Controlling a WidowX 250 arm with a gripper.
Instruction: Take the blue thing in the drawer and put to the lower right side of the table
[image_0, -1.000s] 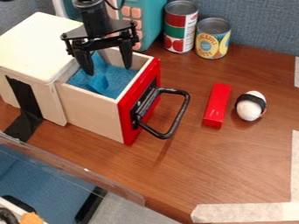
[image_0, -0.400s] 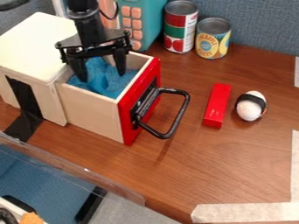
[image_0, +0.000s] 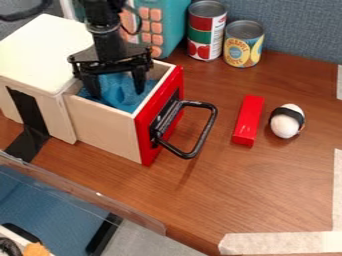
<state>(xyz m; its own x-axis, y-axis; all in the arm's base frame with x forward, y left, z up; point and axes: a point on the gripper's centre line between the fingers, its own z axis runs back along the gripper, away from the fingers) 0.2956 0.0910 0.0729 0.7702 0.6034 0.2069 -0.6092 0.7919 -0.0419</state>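
Observation:
Next, my gripper grabs the blue thing by its narrow end, to bring it from the drawer to the table's taped corner.
My gripper (image_0: 118, 92) hangs down inside the pulled-out drawer (image_0: 100, 127), its two fingers apart, one toward the left and one toward the right. Between and behind the fingers lies the blue thing (image_0: 115, 89), a firm, smooth-sided block with a flared end, on the blue drawer bottom; where it ends and the lining begins is hard to tell. The drawer has pale wooden sides and a red front with a black handle. The table (image_0: 260, 195) is brown wood, with pale tape at its lower right.
A red block (image_0: 248, 120) and a white egg-shaped thing with a black band (image_0: 287, 121) are right of the handle (image_0: 204, 132). Two cans (image_0: 206, 30) (image_0: 243, 44) and a teal toy (image_0: 172, 22) stand at the back. A clear panel edge (image_0: 87, 192) crosses the lower left.
The gripper has come lower into the drawer, shifting slightly over the last second, with its fingers still apart. The drawer and the things on the table have stayed put.

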